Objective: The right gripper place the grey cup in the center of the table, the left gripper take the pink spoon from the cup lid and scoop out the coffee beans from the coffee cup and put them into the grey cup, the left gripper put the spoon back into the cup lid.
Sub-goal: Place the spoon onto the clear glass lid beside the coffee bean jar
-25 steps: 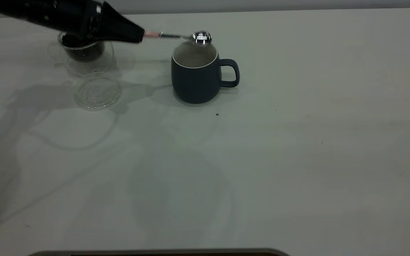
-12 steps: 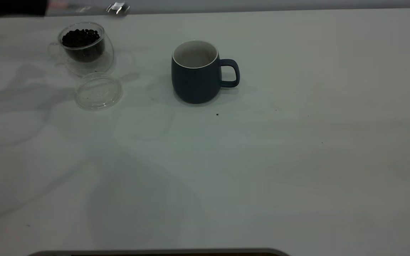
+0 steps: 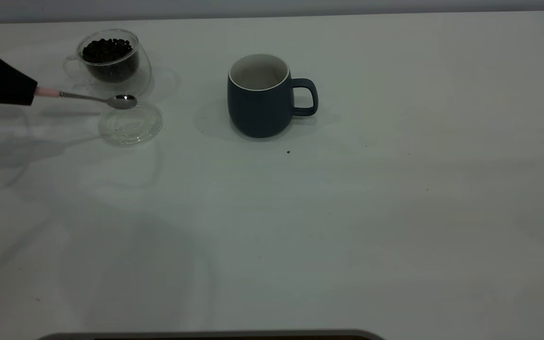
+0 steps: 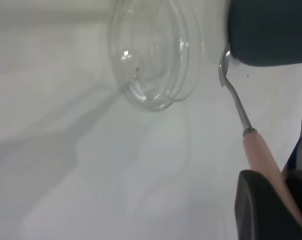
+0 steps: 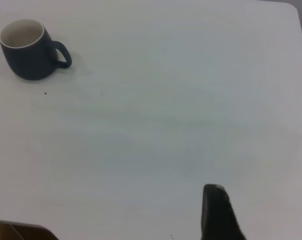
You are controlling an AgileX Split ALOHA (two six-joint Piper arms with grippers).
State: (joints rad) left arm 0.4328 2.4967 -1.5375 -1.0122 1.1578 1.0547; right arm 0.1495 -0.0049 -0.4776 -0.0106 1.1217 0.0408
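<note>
I should keep holding the pink spoon with my left gripper and lower it about 6 cm before letting go, because the spoon's bowl (image 3: pixel 123 101) hangs above the cup lid's far rim (image 3: pixel 140 104) in the exterior view.
The dark grey cup (image 3: pixel 259 101) stands upright mid-table, handle to the right, and looks empty from here. The glass coffee cup (image 3: pixel 109 59) with coffee beans stands at the far left. The clear cup lid (image 3: pixel 131 125) lies in front of it. My left gripper (image 3: pixel 29 92) is at the left edge, shut on the pink spoon (image 3: pixel 88 97). The spoon's bowl (image 3: pixel 123 101) hovers at the lid's far rim. In the left wrist view the pink handle (image 4: pixel 260 155) runs from my gripper (image 4: pixel 285 200) past the lid (image 4: pixel 151 60). My right gripper (image 5: pixel 263 205) is open over bare table, far from the cup (image 5: pixel 26 50).
A small dark speck (image 3: pixel 288 152) lies on the white table (image 3: pixel 347 212) just in front of the grey cup. The table's far edge runs close behind the coffee cup.
The spoon was over the grey cup's rim a second ago. My left gripper swung it back to the far left, then brought it down to the cup lid.
</note>
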